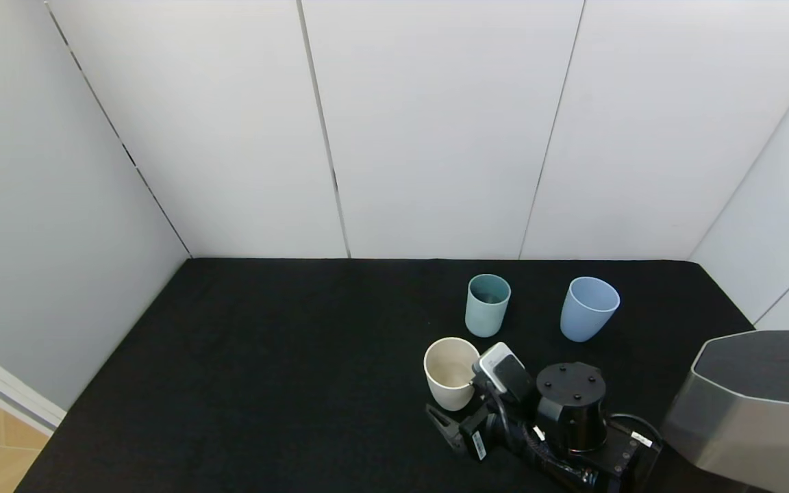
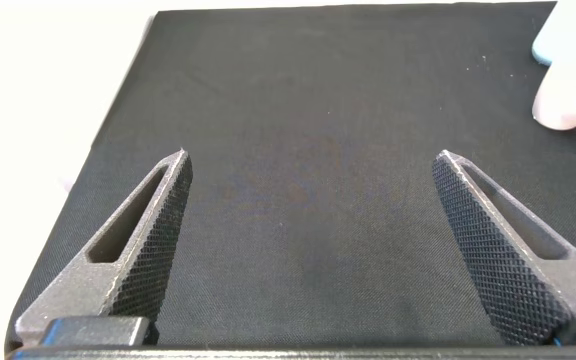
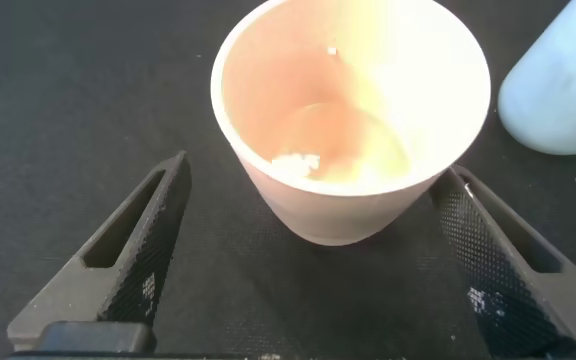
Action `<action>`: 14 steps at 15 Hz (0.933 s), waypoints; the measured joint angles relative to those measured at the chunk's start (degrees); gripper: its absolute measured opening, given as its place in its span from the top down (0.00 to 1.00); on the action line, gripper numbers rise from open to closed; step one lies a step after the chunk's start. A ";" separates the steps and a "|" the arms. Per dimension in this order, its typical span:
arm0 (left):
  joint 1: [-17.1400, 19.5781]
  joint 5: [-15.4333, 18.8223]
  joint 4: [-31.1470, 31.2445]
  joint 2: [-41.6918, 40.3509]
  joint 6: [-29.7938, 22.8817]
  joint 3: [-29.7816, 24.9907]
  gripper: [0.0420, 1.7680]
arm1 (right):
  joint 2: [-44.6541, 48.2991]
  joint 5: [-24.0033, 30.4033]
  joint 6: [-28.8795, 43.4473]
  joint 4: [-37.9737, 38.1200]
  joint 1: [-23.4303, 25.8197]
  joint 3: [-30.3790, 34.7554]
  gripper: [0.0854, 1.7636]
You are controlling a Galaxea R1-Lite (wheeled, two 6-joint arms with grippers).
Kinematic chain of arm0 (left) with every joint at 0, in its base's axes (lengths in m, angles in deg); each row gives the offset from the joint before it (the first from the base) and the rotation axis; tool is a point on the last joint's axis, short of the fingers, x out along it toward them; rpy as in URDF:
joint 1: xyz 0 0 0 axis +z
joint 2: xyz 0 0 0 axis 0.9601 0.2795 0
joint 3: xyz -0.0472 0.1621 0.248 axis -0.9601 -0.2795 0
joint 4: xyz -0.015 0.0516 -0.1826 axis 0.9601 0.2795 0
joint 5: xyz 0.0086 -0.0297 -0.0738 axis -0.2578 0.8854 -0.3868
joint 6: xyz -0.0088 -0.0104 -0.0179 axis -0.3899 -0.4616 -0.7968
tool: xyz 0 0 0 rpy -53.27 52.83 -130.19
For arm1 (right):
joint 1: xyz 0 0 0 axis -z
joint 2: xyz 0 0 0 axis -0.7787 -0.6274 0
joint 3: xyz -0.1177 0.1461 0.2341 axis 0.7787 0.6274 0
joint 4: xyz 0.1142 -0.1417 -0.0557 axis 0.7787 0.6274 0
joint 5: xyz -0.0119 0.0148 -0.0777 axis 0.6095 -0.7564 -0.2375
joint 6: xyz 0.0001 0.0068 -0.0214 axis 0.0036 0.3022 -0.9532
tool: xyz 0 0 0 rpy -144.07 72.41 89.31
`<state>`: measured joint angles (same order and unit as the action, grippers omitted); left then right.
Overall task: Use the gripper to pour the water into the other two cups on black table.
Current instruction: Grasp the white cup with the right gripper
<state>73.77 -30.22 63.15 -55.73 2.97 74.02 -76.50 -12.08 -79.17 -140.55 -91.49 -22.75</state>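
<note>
The cream cup still stands beyond my right gripper's fingers, so it is too early to close on the cup; my right gripper should move about 3 cm forward toward it next, to bring the cup between the fingers.
The cream cup [image 1: 451, 373] stands upright on the black table [image 1: 264, 356]. In the right wrist view the cream cup [image 3: 353, 110] holds a little clear water [image 3: 343, 145] at its bottom. My right gripper [image 1: 463, 400] is open at the cup's near right side. In the right wrist view my right gripper [image 3: 313, 168] has its jaws spread wide, with the cup's base just ahead of and between the tips. The teal-green cup [image 1: 487, 305] and the light blue cup [image 1: 590, 308] stand upright behind it. My left gripper [image 2: 313, 160] is open and empty over bare cloth.
White panel walls [image 1: 435, 137] close in the table at the back and sides. The grey casing of my right arm [image 1: 757, 404] sits at the near right. A pale bluish cup [image 3: 558, 85] shows beside the cream cup in the right wrist view. The left wrist view catches pale cups [image 2: 563, 95] at its edge.
</note>
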 joint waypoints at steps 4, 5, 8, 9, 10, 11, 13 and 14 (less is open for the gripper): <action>0.00 0.00 0.00 0.00 0.00 0.00 0.03 | -0.80 0.05 -0.17 0.77 0.91 -1.93 0.03; 0.00 0.00 0.00 0.00 0.00 0.00 0.03 | -0.96 0.02 -0.20 2.10 1.22 -2.79 0.03; 0.00 0.00 0.00 0.00 0.02 0.00 0.03 | -1.30 0.05 -0.20 2.76 1.62 -4.66 0.03; 0.00 0.00 0.00 0.00 0.00 0.00 0.03 | -1.41 0.05 -0.17 2.79 1.71 -5.07 0.03; 0.00 0.00 -0.02 0.00 0.00 0.00 0.03 | -1.55 0.02 -0.20 3.23 1.74 -5.51 0.03; 0.00 0.00 -0.02 0.00 0.00 0.00 0.03 | -1.63 0.02 -0.20 3.80 1.74 -5.92 0.03; 0.00 0.00 -0.02 0.00 0.00 0.00 0.03 | -1.84 0.02 -0.22 4.22 1.77 -6.64 0.03; 0.00 0.00 0.00 0.00 0.02 0.00 0.03 | -2.04 0.02 -0.20 4.33 1.79 -6.97 0.03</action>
<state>73.77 -30.22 63.15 -55.73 3.00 74.02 -78.53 -12.06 -79.37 -136.22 -89.70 -29.72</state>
